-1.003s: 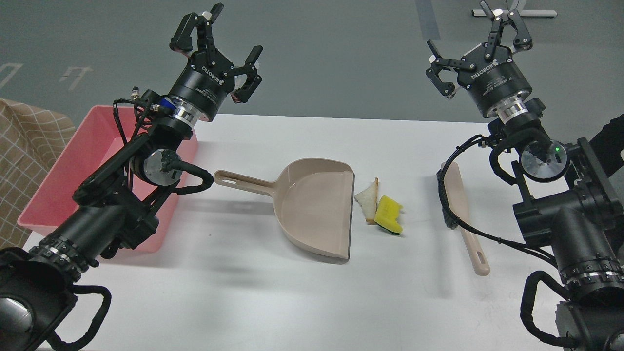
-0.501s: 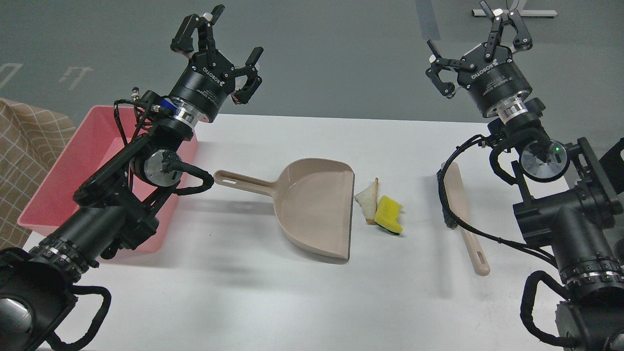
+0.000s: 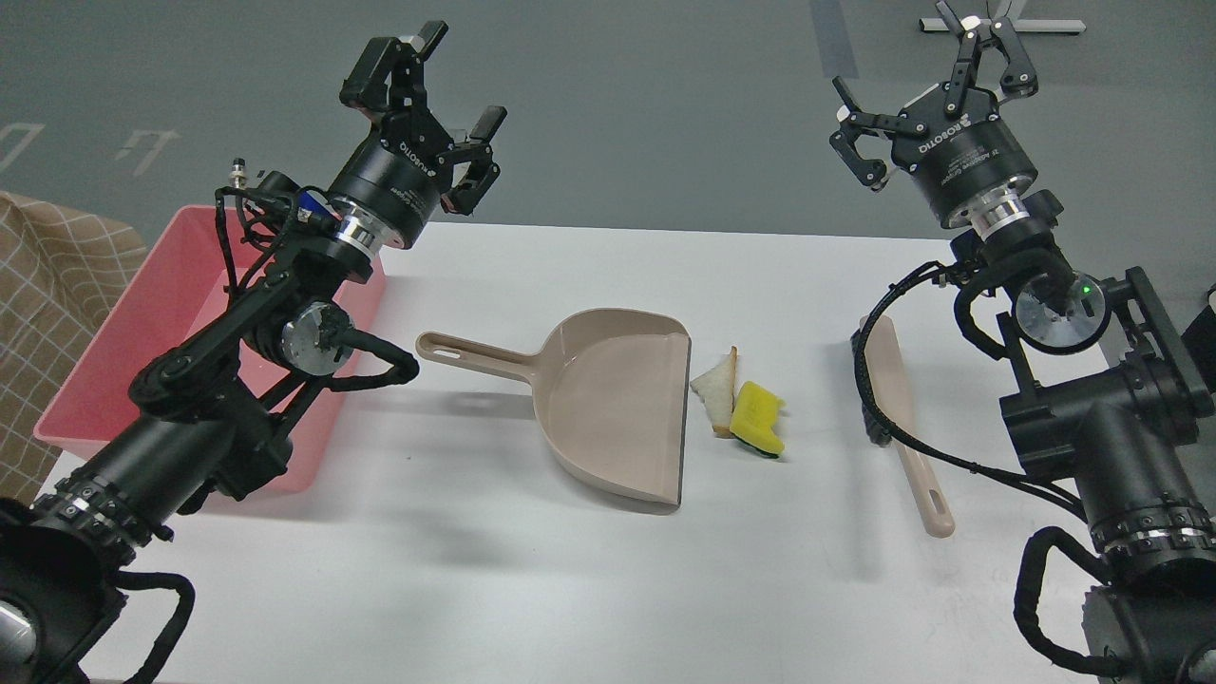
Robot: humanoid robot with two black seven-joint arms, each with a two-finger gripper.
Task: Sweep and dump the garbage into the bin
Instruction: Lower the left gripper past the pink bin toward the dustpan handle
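The dustpan's broad scoop is wider than my open fingers, so my left gripper should grab its slim handle [image 3: 472, 354] next.
The garbage lies mid-table: a triangular white bread slice [image 3: 718, 389] with tan crust, and a yellow sponge [image 3: 757, 418] with a dark green layer right of it. Both sit just off the open edge of the beige dustpan [image 3: 613, 404], whose handle [image 3: 470, 353] points left. The pink bin [image 3: 114, 361] stands at the table's left edge, partly hidden by my left arm. My left gripper [image 3: 429, 109] is open and empty, raised above the bin's far right corner. My right gripper [image 3: 936, 81] is open and empty, raised beyond the table's far right edge.
A beige brush-like tool [image 3: 907, 418] with a long handle lies on the white table [image 3: 570, 570] right of the sponge, partly behind my right arm's cables. A tan checked cloth [image 3: 47, 285] is at far left beyond the bin.
My left gripper and forearm have shifted slightly, the gripper turning and the elbow moving left and down. The right arm and the objects have not moved.
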